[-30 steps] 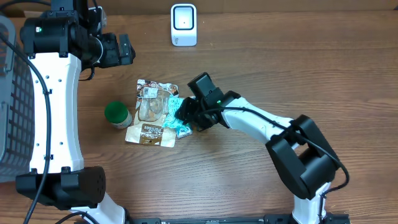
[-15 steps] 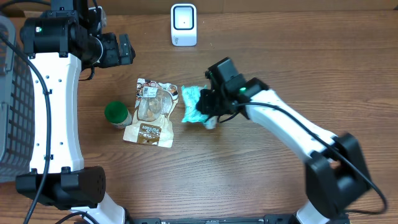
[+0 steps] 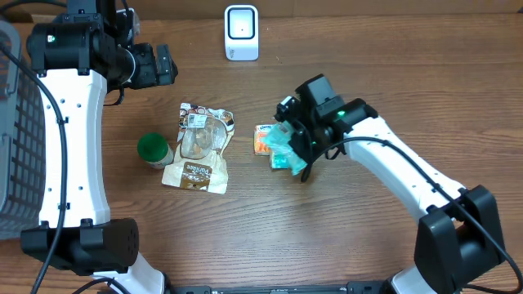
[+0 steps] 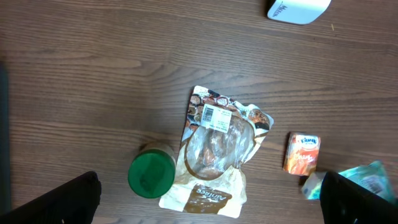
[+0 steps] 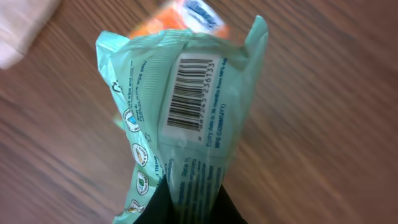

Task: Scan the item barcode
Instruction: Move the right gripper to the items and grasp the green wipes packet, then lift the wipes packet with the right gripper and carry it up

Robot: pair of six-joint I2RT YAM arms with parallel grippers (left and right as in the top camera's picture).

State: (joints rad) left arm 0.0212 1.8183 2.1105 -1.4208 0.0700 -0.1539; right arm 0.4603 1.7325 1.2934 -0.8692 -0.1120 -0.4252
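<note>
The mint-green packet (image 3: pixel 283 153) (image 5: pixel 186 130) hangs partly over the orange tissue pack, so it should go about 8 cm across, away from the orange pack, and about 2 cm down over open tabletop before my right gripper releases it.
My right gripper (image 3: pixel 299 149) is shut on a mint-green packet (image 3: pixel 283 153), pinching its lower end right of the table's middle. In the right wrist view the packet (image 5: pixel 186 130) stands up from the gripper (image 5: pixel 189 210) with its black barcode (image 5: pixel 191 93) facing the camera. The white scanner (image 3: pixel 241 33) stands at the back edge, well apart from the packet. My left gripper (image 3: pixel 167 65) hangs open at the back left, nothing between its fingers (image 4: pixel 62 199).
A small orange tissue pack (image 3: pixel 263 139) lies just left of the held packet. Further left are a clear snack bag (image 3: pixel 200 147) and a green-lidded jar (image 3: pixel 153 149). A grey basket (image 3: pixel 16 147) sits at the left edge.
My right gripper has closed on the mint-green packet and carried it right, off the snack bag, uncovering the orange pack. The left arm has stayed still.
</note>
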